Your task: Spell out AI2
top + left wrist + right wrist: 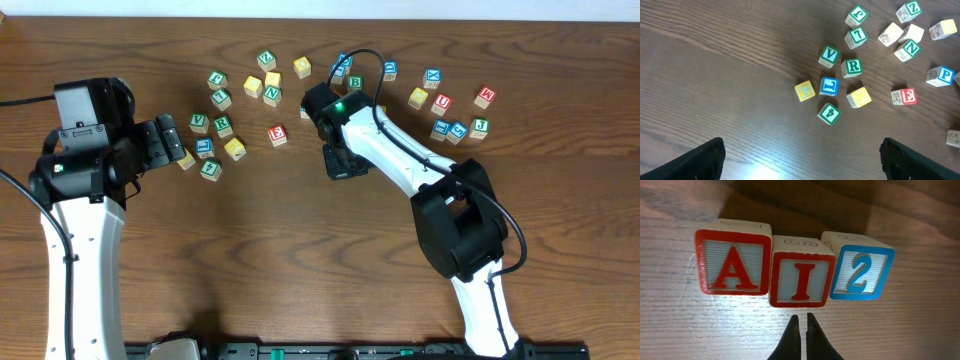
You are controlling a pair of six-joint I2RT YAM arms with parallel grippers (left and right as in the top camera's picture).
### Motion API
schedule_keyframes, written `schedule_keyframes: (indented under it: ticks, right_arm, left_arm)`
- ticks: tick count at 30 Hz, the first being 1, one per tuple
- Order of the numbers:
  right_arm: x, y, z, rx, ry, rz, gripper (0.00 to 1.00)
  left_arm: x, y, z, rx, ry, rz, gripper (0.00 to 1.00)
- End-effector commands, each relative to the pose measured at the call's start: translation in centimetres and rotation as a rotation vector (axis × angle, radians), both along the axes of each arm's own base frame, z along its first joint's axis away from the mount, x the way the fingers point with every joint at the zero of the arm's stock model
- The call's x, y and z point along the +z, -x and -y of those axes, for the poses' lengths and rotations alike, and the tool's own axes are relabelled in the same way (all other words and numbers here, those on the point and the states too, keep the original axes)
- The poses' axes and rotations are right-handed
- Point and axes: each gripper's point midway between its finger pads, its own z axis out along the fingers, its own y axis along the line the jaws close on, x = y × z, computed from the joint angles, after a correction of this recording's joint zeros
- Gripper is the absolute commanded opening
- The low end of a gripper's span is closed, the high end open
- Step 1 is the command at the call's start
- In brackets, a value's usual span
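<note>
The row would stay where it is if I lifted my right gripper now, because the gripper's closed fingers are in front of the I block.
In the right wrist view three blocks stand in a row on the table: a red A block, a red I block and a blue 2 block, touching side by side. My right gripper is shut and empty, its tips just in front of the I block. In the overhead view the right gripper covers that row. My left gripper is open and empty, in the overhead view at the left, next to a cluster of loose blocks.
Loose letter blocks lie scattered at the back: a V block, an R block, a red E block, a red W block and several more. A 4 block lies nearest the left gripper.
</note>
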Motion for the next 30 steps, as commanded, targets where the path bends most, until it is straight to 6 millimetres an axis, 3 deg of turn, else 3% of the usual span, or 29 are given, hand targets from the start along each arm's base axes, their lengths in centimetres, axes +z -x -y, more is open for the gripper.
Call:
schedule_keyframes:
  ticks: [1, 30]
  right_arm:
    - [0.8, -0.6, 0.4, -0.027, -0.002, 0.037, 0.01]
    - [0.9, -1.7, 0.4, -0.028, 0.002, 0.089, 0.01]
  left_arm:
    - [-0.1, 0.0, -0.2, 0.001, -0.005, -0.005, 0.98]
    - [-0.1, 0.0, -0.2, 0.001, -0.005, -0.005, 0.98]
